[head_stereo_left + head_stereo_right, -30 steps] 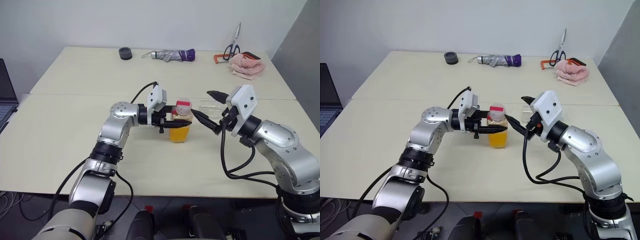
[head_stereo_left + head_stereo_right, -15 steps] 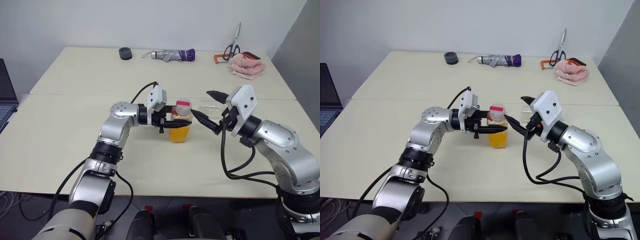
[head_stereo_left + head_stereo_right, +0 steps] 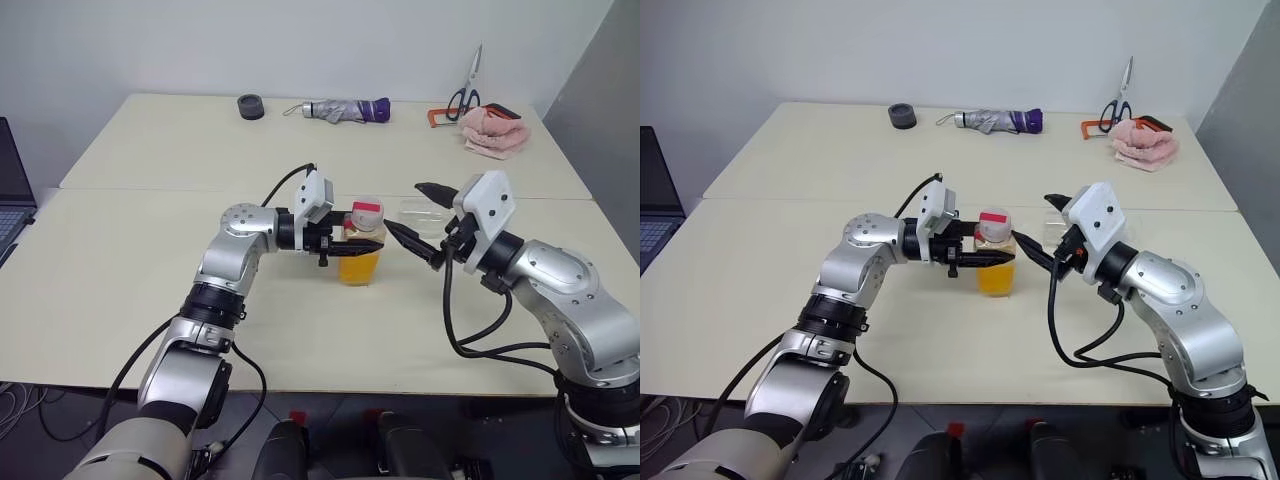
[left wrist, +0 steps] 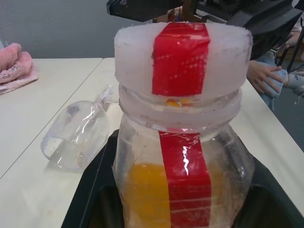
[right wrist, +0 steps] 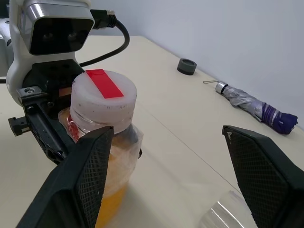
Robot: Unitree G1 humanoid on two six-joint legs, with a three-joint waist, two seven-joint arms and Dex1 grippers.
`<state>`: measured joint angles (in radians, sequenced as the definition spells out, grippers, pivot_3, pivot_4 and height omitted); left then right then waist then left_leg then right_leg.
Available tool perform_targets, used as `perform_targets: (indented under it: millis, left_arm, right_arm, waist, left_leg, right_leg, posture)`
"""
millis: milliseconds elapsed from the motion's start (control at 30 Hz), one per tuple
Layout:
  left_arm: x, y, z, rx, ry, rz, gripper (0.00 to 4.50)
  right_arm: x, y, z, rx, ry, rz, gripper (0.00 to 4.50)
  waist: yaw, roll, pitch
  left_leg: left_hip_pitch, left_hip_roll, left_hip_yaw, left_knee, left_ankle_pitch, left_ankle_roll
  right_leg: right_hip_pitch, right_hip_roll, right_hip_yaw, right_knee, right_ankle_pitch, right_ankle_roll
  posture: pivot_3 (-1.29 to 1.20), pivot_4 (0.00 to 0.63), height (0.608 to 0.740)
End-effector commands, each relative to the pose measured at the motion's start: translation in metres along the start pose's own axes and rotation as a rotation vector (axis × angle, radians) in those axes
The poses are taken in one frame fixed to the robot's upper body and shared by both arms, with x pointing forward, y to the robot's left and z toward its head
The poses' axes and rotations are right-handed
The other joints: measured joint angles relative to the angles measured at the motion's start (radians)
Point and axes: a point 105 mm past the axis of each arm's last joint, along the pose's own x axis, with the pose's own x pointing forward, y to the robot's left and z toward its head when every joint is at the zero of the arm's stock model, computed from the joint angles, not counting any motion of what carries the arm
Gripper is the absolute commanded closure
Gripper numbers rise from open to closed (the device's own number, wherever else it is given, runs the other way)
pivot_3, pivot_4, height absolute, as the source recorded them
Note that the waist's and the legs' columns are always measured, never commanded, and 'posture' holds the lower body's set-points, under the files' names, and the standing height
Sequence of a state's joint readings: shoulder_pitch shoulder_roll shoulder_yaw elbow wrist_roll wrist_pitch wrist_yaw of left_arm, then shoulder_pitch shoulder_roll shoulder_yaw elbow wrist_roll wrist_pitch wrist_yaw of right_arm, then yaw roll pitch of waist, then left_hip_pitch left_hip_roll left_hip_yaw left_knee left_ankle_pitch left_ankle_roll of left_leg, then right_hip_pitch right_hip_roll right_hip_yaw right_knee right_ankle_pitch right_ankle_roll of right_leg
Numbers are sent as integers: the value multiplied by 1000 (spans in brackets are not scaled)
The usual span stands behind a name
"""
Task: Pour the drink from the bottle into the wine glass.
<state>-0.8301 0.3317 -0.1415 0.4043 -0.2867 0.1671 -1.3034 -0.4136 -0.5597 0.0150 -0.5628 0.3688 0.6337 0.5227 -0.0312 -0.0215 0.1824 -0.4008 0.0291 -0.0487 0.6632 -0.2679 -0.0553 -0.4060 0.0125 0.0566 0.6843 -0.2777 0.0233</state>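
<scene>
The bottle's cap (image 3: 367, 210) (image 5: 103, 97) stands beside the gap between my fingers, so it is too early to close. My right gripper should move about 5 cm across, toward the cap, next.
The bottle (image 3: 361, 245) stands upright near the middle of the table, with a white cap (image 5: 103, 92) crossed by a red strip (image 4: 180, 156). The orange drink (image 3: 358, 268) fills its lower half. My left gripper (image 3: 352, 240) reaches in level from the left and is shut on the bottle's body just under the cap. To the right of the bottle, my right gripper (image 3: 418, 216) hovers open, with one finger (image 5: 88, 178) close to the bottle's side. The wine glass (image 4: 76, 137) lies on its side on the table just behind the right gripper.
Along the far edge of the table lie a black tape roll (image 3: 250, 105), a folded umbrella (image 3: 345, 109), scissors (image 3: 464, 95) and a pink cloth (image 3: 495, 132). A laptop (image 3: 10, 200) sits at the far left. A person's hand (image 4: 263, 76) shows beyond the table.
</scene>
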Motion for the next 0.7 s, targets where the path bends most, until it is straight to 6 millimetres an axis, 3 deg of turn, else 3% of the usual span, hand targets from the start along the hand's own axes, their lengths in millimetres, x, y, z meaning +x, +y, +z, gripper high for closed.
perform_targets:
  millis: [33, 200, 400, 700]
  left_arm:
    - [1, 2, 16, 65, -29, -8, 2577]
    - [0, 3, 16, 67, -28, -4, 2577]
    - [-1, 4, 19, 73, -29, -1, 2578]
    - [-1, 3, 20, 79, -32, 1, 2578]
  right_arm:
    - [-6, -8, 9, -48, -25, -29, 611]
    - [-15, -12, 5, -64, 4, -24, 611]
    - [-27, 1, 8, -1, 6, 65, 611]
    - [-25, 10, 23, 44, -76, 118, 611]
  waist:
    - [0, 0, 0]
    - [1, 0, 0]
    - [0, 0, 0]
    - [0, 0, 0]
  left_leg:
    - [0, 0, 0, 0, 0, 0]
    - [0, 0, 0, 0, 0, 0]
    - [0, 0, 0, 0, 0, 0]
    - [0, 0, 0, 0, 0, 0]
  right_leg:
    - [0, 0, 0, 0, 0, 0]
    - [0, 0, 0, 0, 0, 0]
    - [0, 0, 0, 0, 0, 0]
    - [0, 0, 0, 0, 0, 0]
  posture:
    - [0, 150, 740]
    - [0, 150, 740]
    - [0, 150, 740]
    - [0, 150, 740]
